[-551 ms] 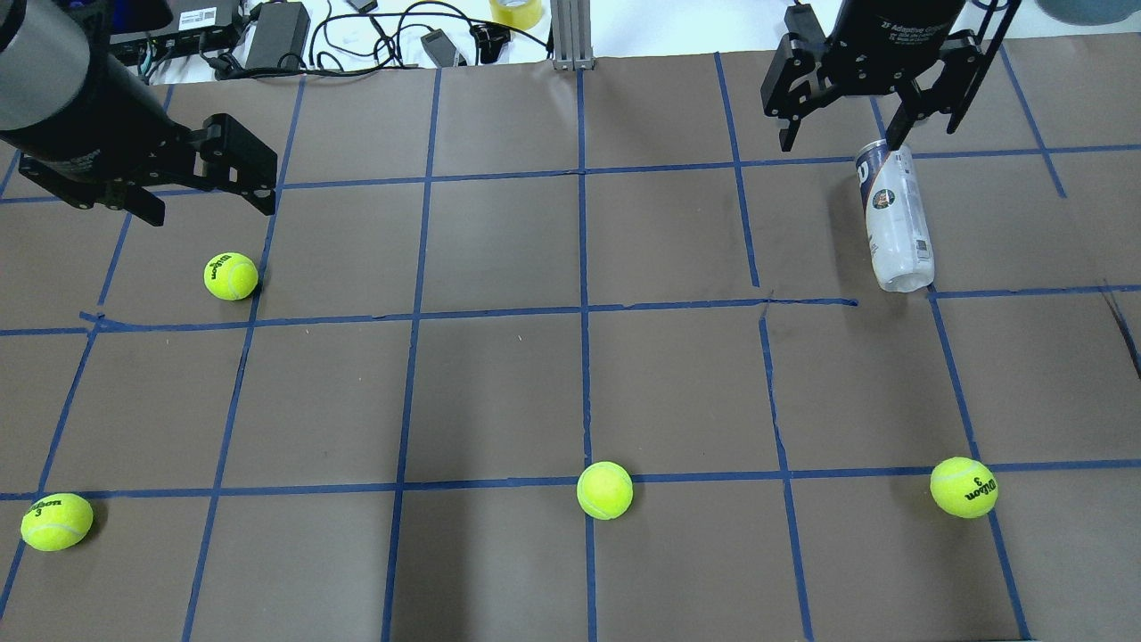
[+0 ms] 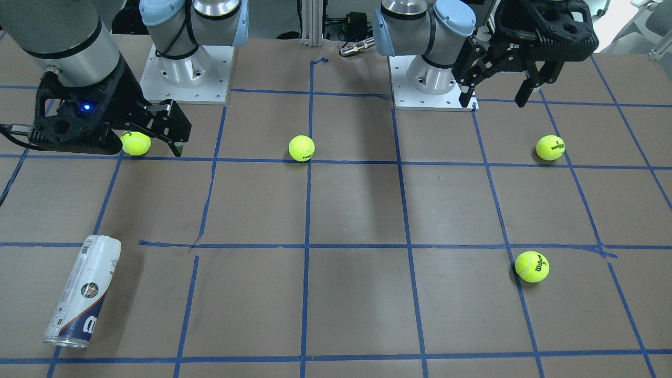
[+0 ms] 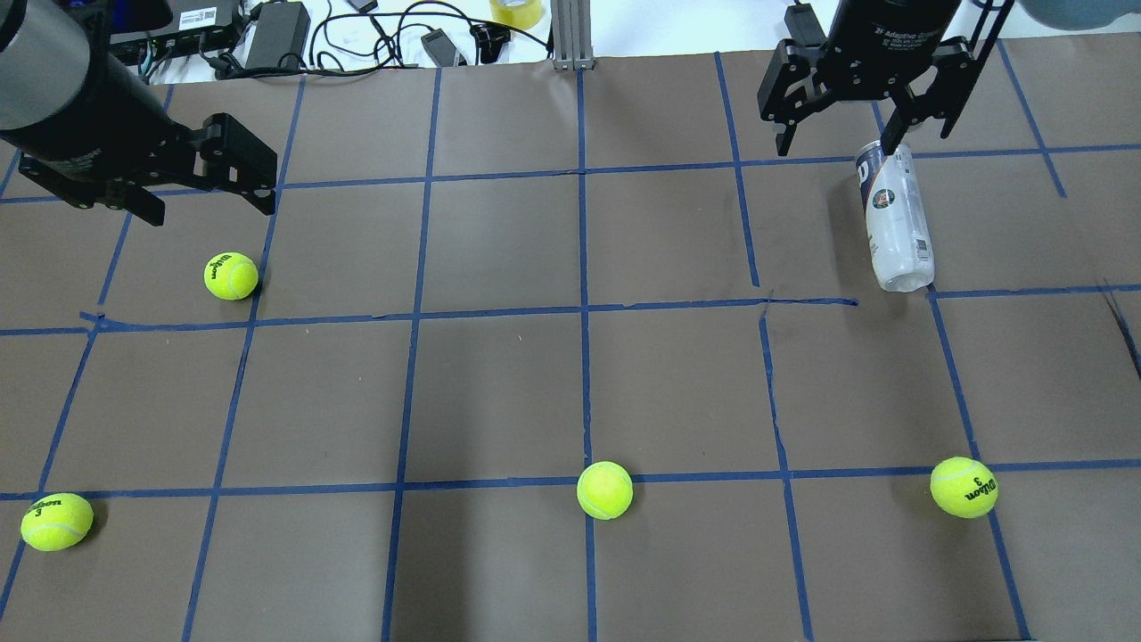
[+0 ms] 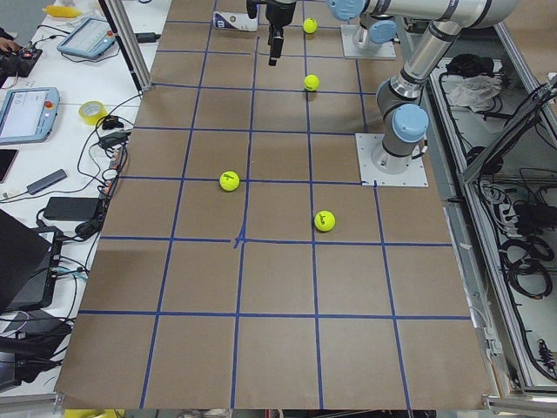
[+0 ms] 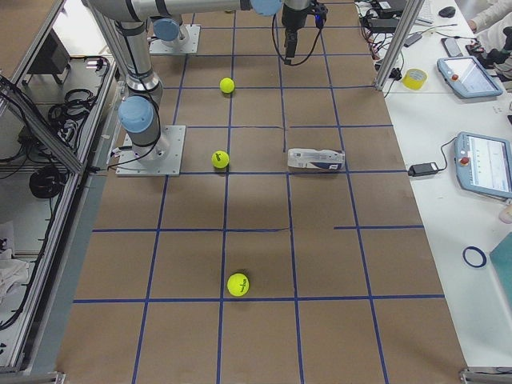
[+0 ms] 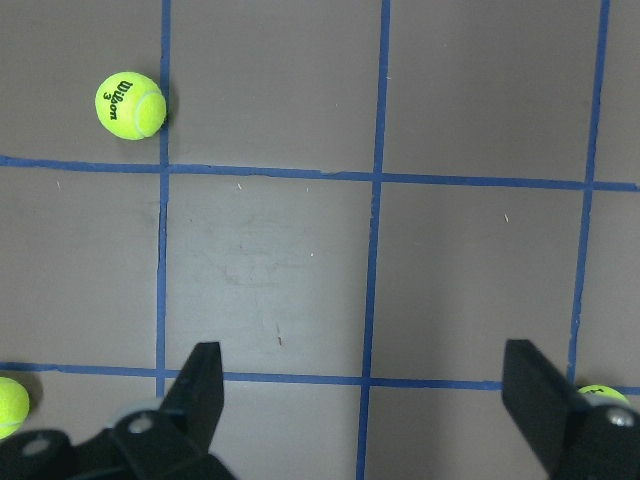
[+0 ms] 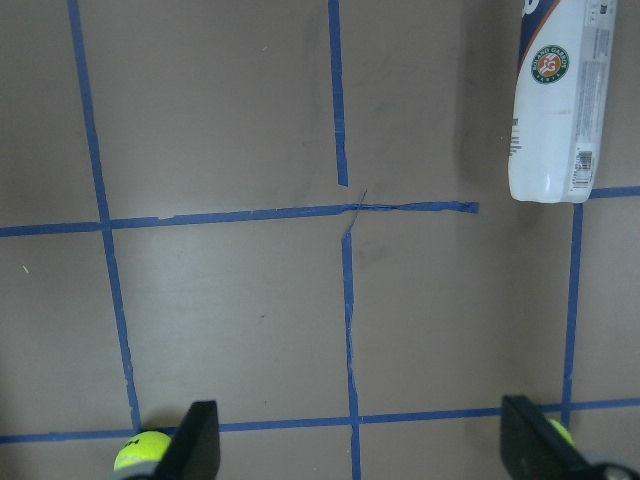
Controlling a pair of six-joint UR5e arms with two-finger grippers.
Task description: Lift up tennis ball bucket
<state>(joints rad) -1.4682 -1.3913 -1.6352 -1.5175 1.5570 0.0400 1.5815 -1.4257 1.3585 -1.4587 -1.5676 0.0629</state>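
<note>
The tennis ball bucket is to be lifted up. My right gripper should grab the can by its navy-banded end (image 2: 79, 325) (image 7: 547, 22) next.
The tennis ball bucket (image 3: 894, 218) is a clear can with a white and navy label. It lies on its side on the brown table at the far right. It also shows in the front view (image 2: 81, 294) and at the top right of the right wrist view (image 7: 555, 110). My right gripper (image 3: 836, 147) is open and empty. It hovers high above the table, short of the can's near end, without touching it; its fingers (image 7: 195, 445) frame bare table. My left gripper (image 3: 205, 201) is open and empty at the far left, above a tennis ball (image 3: 231, 275).
Three more tennis balls lie near the front: at the left (image 3: 56, 522), middle (image 3: 604, 489) and right (image 3: 964, 487). Blue tape lines grid the table. Cables, power bricks and a tape roll (image 3: 515, 11) lie beyond the far edge.
My right gripper has moved down slightly. The can, the balls and my left arm have not moved.
</note>
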